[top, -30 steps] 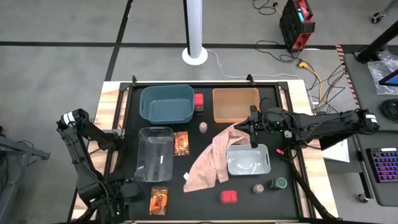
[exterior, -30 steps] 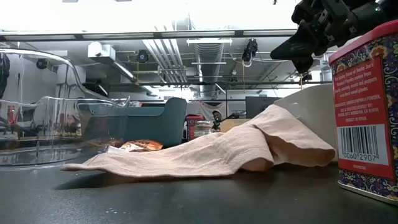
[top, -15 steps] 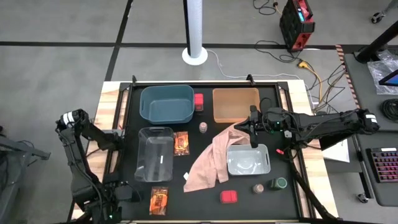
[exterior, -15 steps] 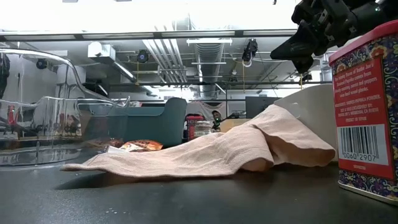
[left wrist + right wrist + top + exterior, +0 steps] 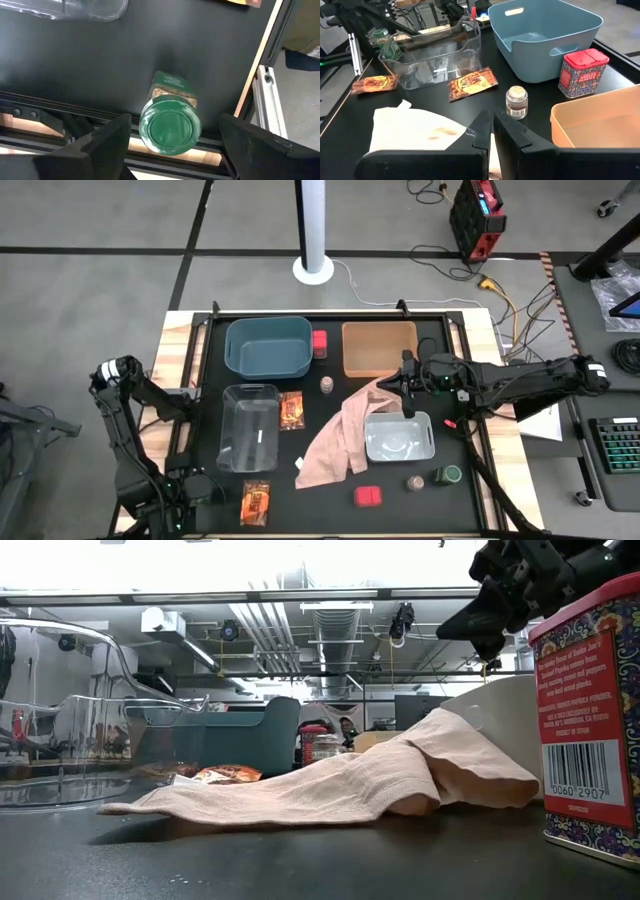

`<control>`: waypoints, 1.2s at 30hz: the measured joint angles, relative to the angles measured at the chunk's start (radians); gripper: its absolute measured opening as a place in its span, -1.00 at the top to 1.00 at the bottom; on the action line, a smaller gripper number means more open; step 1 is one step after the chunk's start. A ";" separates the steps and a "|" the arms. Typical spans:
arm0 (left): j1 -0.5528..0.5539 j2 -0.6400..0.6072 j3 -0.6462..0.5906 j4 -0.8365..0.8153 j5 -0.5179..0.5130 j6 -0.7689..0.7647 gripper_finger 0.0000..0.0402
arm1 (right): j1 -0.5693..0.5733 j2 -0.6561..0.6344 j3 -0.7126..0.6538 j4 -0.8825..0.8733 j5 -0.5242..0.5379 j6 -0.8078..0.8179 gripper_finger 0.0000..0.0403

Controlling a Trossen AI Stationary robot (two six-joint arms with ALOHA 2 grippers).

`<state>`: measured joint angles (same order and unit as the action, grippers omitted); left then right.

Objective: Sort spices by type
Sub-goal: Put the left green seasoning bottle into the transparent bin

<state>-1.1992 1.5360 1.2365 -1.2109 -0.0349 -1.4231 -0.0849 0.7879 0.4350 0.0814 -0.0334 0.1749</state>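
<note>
I next need to grab the jar by its green lid [image 5: 170,131] with my left gripper, so that I can sort the spices into their bins.
A dark jar with a green lid [image 5: 170,131] stands upright on the black table [image 5: 75,65] at its near left corner. My left gripper [image 5: 175,122] hangs over the jar, pointing down and open, one finger on each side of the lid without touching it. In the high view the left gripper [image 5: 190,485] hides this jar. My right gripper [image 5: 405,395] is shut and hovers over the pink cloth [image 5: 335,440], holding nothing. Other spices lie loose: two packets [image 5: 291,410] [image 5: 256,502], red boxes [image 5: 319,343] [image 5: 368,496], a pink-topped jar [image 5: 327,385], a brownish jar [image 5: 414,482] and a green-lidded jar [image 5: 447,475].
A teal bin [image 5: 268,346] and an orange bin [image 5: 379,348] stand at the far side. A clear bin [image 5: 249,426] sits at the left and a grey bin [image 5: 399,436] at the right, with the cloth draped against it. The table's wooden rim [image 5: 260,65] runs close beside the jar.
My left gripper has gone a little toward the table's left edge, staying open and pointing down. Nothing else has moved.
</note>
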 joint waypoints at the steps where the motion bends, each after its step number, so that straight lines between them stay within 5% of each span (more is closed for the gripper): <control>1: 0.000 0.000 -0.005 0.005 0.000 0.000 -0.44 | 0.000 0.000 -0.001 0.000 0.000 0.000 0.94; 23: -0.011 0.094 -0.016 0.024 0.019 0.062 -0.42 | 0.000 0.000 -0.011 0.002 0.000 0.005 0.94; 36: -0.011 0.136 0.000 0.026 0.018 0.052 -0.07 | 0.000 0.000 -0.011 0.003 0.000 0.005 0.94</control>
<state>-1.2102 1.6721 1.2366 -1.1845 -0.0166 -1.3707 -0.0853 0.7879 0.4240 0.0841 -0.0330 0.1795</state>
